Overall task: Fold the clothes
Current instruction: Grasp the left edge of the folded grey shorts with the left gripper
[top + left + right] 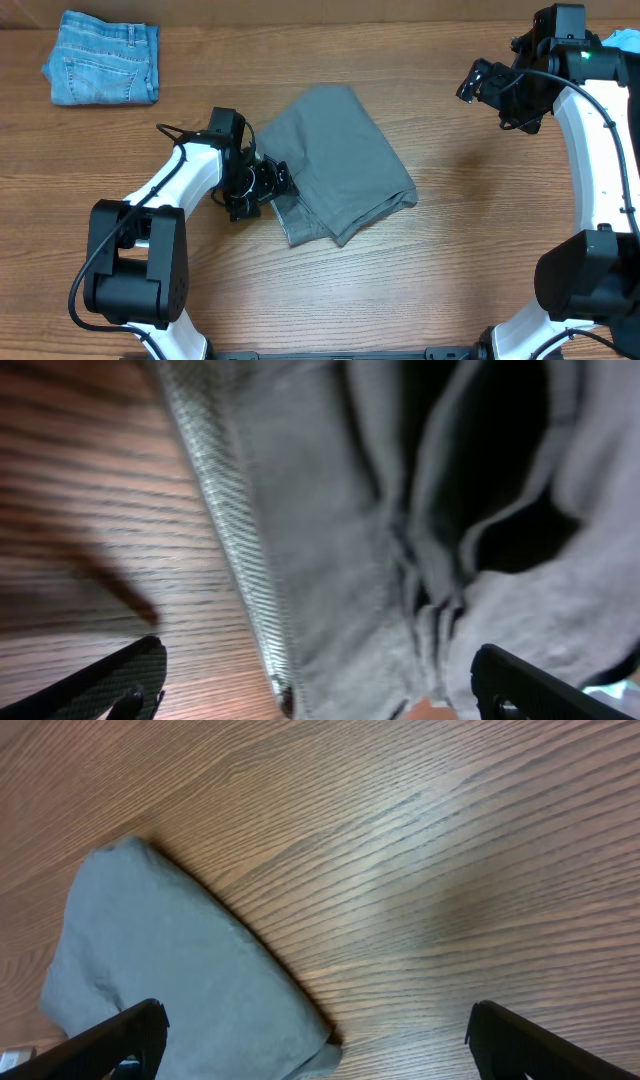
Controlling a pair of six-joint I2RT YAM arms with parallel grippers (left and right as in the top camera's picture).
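Observation:
My left gripper will next grab the grey clothes (335, 160) by the ribbed waistband edge (279, 207), with the layers together, to lay the folded bundle on the jeans.
The grey clothes (335, 160) lie folded into a compact bundle in the middle of the table. My left gripper (272, 188) is low at the bundle's left front corner, open; in its wrist view the grey cloth (330, 560) with its ribbed hem fills the space between the two dark fingers (110, 680), one over wood and one over fabric. My right gripper (478, 82) hovers high at the back right, open and empty. Its wrist view shows the grey bundle (160, 980) at lower left, with bare wood between the fingers (545, 1045).
Folded light-blue denim jeans (105, 58) lie at the back left corner. A pale blue item (625, 40) peeks in at the right edge. The wooden table (470, 230) extends to the right of the bundle.

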